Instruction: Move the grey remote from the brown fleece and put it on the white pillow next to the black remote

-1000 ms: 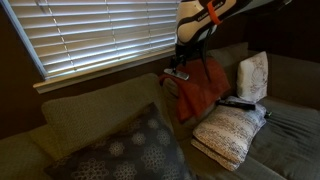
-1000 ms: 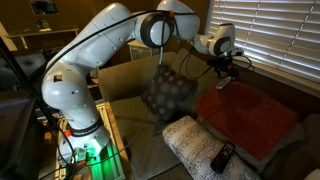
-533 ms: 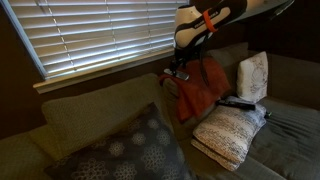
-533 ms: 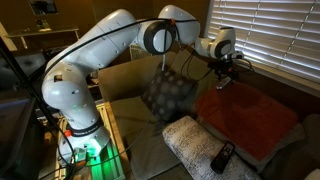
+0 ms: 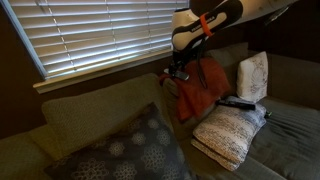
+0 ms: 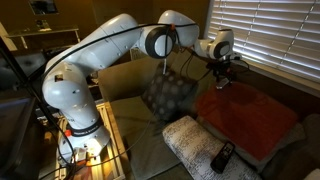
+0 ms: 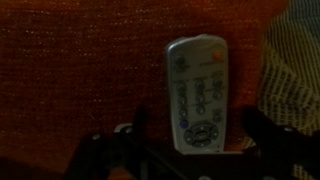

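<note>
My fingers reach past the grey remote's near end [image 7: 200, 132] along its sides, so closing now would catch the grey remote. It is time to close.
The grey remote [image 7: 198, 95] lies lengthwise on the red fleece [image 7: 80, 70], with its dark buttons facing up. My gripper [image 7: 198, 130] is open, one finger on each side of the remote's near end, not closed on it. In both exterior views the gripper [image 5: 178, 70] [image 6: 222, 78] hangs at the upper edge of the fleece [image 5: 200, 92] [image 6: 245, 115] by the window. The black remote [image 5: 237, 102] [image 6: 222, 157] rests on the speckled white pillow [image 5: 225, 138] [image 6: 192, 143], away from the gripper.
A dark floral cushion [image 5: 120, 150] [image 6: 168, 95] leans on the couch back. A smooth white pillow [image 5: 253, 75] stands behind the fleece. Window blinds [image 5: 90, 30] hang close behind the gripper. A light textured fabric [image 7: 297, 70] borders the fleece beside the remote.
The gripper has shifted slightly down and along the top of the fleece, closer over the grey remote. The remotes and pillows have not moved.
</note>
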{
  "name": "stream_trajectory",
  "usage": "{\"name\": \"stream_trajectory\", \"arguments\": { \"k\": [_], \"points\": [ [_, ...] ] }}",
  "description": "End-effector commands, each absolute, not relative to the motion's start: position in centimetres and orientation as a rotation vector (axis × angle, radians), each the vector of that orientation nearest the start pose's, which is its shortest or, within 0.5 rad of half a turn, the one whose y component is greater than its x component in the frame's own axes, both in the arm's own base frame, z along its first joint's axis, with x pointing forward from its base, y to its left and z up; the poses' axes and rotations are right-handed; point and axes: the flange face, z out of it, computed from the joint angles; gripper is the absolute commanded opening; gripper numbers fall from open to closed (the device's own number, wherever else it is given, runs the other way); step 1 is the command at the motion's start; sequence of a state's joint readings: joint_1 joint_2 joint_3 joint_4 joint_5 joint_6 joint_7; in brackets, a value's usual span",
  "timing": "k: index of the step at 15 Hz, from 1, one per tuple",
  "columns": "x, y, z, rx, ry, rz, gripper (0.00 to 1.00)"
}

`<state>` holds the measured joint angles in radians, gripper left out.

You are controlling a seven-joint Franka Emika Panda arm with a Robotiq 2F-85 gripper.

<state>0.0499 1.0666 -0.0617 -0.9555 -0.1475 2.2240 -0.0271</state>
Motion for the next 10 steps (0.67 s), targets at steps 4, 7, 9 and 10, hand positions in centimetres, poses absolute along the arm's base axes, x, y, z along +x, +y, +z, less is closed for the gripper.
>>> {"name": "stream_trajectory", "arguments": {
  "k": [4,7,9,10],
  "points": [
    [81.3,1.42,22.99,-3.326,-0.237,-0.324,0.56],
    [81.43,1.41,23.2,-3.327,-0.238,-0.336,0.36],
    [81.43,1.49,23.5,-3.328,-0.241,-0.344,0.29],
    [81.44,1.54,23.73,-3.33,-0.24,-0.355,0.29]
  ]
}}
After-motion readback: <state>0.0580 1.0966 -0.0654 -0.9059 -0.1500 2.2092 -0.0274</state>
